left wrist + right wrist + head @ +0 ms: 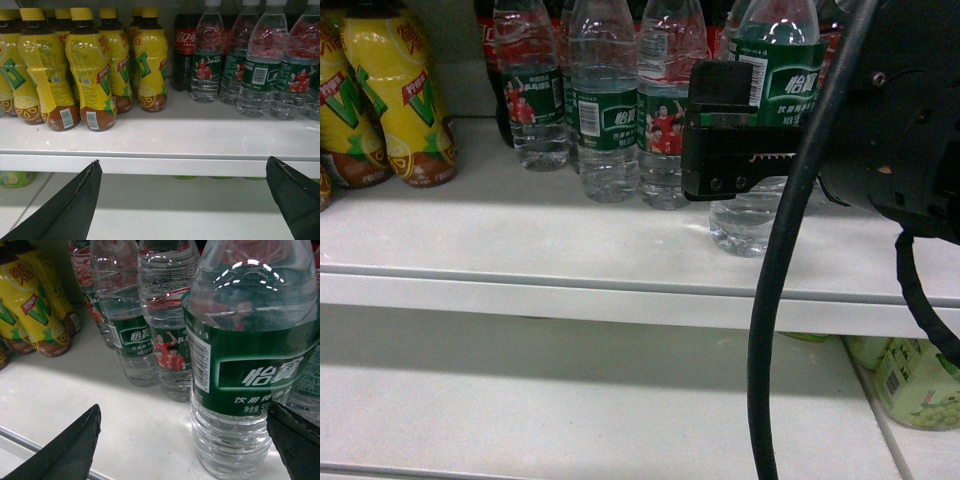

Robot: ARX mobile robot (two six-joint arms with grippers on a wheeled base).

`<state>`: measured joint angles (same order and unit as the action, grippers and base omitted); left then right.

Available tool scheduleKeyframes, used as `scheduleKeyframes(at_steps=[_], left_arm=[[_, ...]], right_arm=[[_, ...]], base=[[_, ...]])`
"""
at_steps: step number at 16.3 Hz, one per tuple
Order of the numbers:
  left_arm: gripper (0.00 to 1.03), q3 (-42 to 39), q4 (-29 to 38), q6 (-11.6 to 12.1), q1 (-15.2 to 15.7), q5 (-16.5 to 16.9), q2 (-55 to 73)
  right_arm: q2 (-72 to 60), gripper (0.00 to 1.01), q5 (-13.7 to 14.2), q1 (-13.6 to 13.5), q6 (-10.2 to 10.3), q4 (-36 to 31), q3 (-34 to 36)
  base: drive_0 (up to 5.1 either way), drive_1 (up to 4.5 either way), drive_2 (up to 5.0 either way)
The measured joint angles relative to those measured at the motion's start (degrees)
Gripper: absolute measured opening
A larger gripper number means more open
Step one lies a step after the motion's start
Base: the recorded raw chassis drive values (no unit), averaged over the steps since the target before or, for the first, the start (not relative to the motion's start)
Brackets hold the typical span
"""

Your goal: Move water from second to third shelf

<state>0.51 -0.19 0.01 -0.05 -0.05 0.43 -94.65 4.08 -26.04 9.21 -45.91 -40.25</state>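
Next, the right gripper grabs the clear ribbed bottle by its green-labeled body (788, 82). Then it moves the bottle to the third shelf.
The water is a clear ribbed bottle (245, 370) with a dark green label, standing at the front of a row of like bottles (165, 340) on a white shelf (520, 250). My right gripper (183, 407) is open around its lower half. The right finger (295, 440) is close to the bottle and the left finger (70, 445) is well off it. In the head view the same gripper (760, 165) partly covers the bottle (790, 85). My left gripper (183, 162) is open and empty, level with the shelf's front edge (165, 165). It is out of the head view.
Yellow drink bottles (95, 75) fill the shelf's left side, and a dark cola bottle (184, 50) stands behind the water row (260, 65). The shelf below (570, 400) holds pale green bottles (915, 385) at the right. A black cable (790, 250) hangs across the head view.
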Motion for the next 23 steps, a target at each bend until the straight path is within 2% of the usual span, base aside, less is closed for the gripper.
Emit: scheduleKeyframes(at_steps=[6, 11, 17, 23], left_arm=[[0.98, 0.0, 0.0, 0.0, 0.0, 0.02, 0.0], [0.98, 0.0, 0.0, 0.0, 0.0, 0.0, 0.0], [0.98, -0.02, 0.0, 0.0, 0.0, 0.0, 0.0], [0.98, -0.02, 0.0, 0.0, 0.0, 0.0, 0.0]], right_arm=[[-4.7, 0.98, 3.45, 2.14, 1.29, 1.88, -6.03], [-7.06, 0.98, 4.52, 2.89, 1.2, 2.14, -9.25], [-9.62, 0.98, 6.23, 3.23, 0.2, 3.63, -14.1], [-10.56, 0.98, 6.91, 3.19, 0.2, 4.37, -15.06]], base=[[0.0, 0.0, 0.0], [0.0, 0.0, 0.0], [0.0, 0.0, 0.0], [0.0, 0.0, 0.0]])
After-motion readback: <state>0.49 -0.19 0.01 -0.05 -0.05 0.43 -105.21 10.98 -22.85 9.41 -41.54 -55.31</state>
